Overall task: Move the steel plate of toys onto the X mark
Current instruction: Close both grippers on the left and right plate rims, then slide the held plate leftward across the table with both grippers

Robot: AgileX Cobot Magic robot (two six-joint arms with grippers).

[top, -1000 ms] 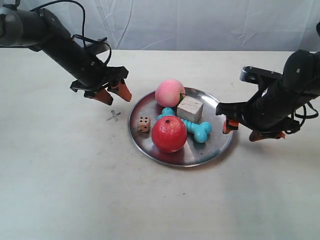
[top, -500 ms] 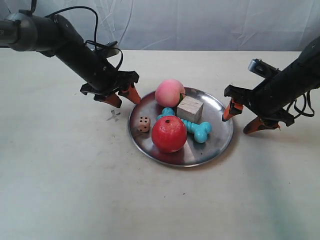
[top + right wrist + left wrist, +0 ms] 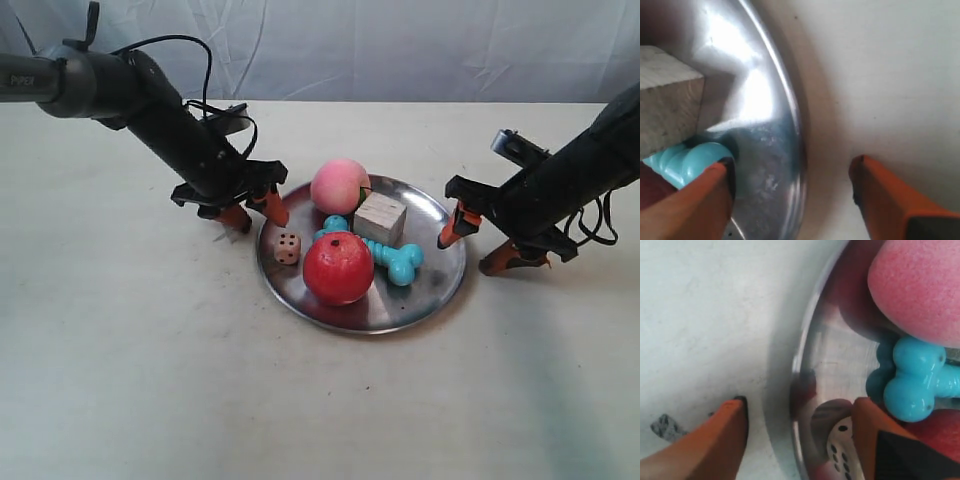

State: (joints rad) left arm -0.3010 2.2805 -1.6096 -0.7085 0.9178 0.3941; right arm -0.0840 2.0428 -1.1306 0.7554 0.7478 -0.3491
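I should next grip the steel plate with my left gripper by its rim beside the die, to move the toys onto the X mark point(image 3: 662, 426).
The steel plate point(image 3: 420, 290) holds a red apple point(image 3: 338, 267), pink peach point(image 3: 340, 185), wooden cube point(image 3: 380, 218), turquoise bone point(image 3: 400, 262) and die point(image 3: 288, 249). My left gripper point(image 3: 260, 220) is open astride the rim point(image 3: 800, 365): one finger sits inside by the die point(image 3: 840, 450), the other on the table. A grey patch of the X mark point(image 3: 662, 426) shows beside that outer finger; the exterior view shows it faintly. My right gripper point(image 3: 467, 254) is open astride the opposite rim point(image 3: 790, 115), its inner finger near the bone point(image 3: 685, 160) and cube point(image 3: 665, 100).
A pale tabletop point(image 3: 150, 380) runs around the plate, with a white cloth backdrop point(image 3: 400, 50) behind it. Black cables point(image 3: 215, 110) hang off the left arm.
Both arms have closed in on the plate and lowered. The left gripper has moved right over the X mark onto the rim; the right gripper now straddles the opposite rim.
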